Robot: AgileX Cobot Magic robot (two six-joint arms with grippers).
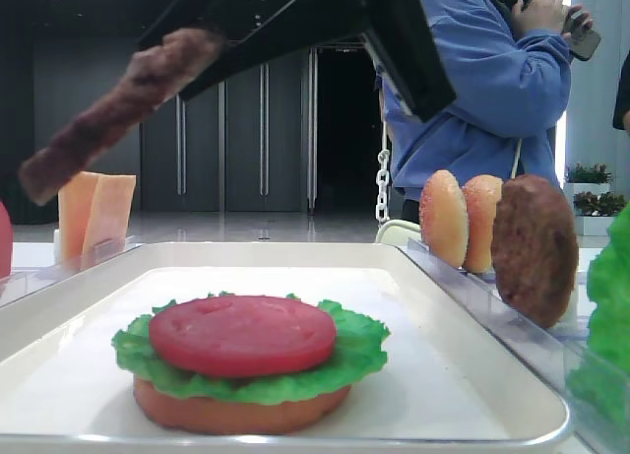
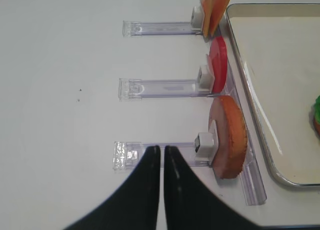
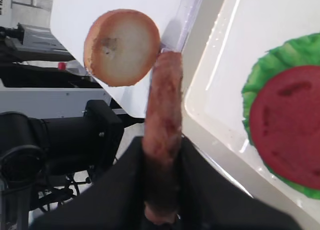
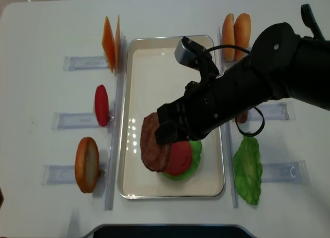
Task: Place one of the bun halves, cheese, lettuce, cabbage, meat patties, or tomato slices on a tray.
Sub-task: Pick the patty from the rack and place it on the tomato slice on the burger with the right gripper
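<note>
The meat patty (image 4: pixel 153 145) is held at a slant, above and beside the tomato slice (image 4: pixel 180 158), so it's too early to let go. My right gripper should stay closed and first lower the patty about 6 cm and move it about 4 cm across, over the slice.
My right gripper (image 4: pixel 167 129) is shut on a dark-brown meat patty (image 4: pixel 152 142), gripped by its edge and tilted. It hangs over the white tray (image 4: pixel 154 67), just left of and above a stack there. The stack is a bun half (image 1: pixel 236 413), lettuce (image 1: pixel 345 360) and a tomato slice (image 1: pixel 242 334). In the right wrist view the patty (image 3: pixel 162 115) stands on edge between the black fingers. My left gripper (image 2: pixel 162 150) is shut on nothing, over a clear holder left of the tray, beside a bun half (image 2: pixel 230 135).
Clear holders flank the tray. On the left stand cheese (image 4: pixel 111 42), a tomato slice (image 4: pixel 101 105) and a bun half (image 4: pixel 86 164). On the right are two bun halves (image 4: pixel 235 30), another meat patty (image 1: pixel 535 247) and lettuce (image 4: pixel 248 170). A person in blue (image 1: pixel 492 80) stands behind.
</note>
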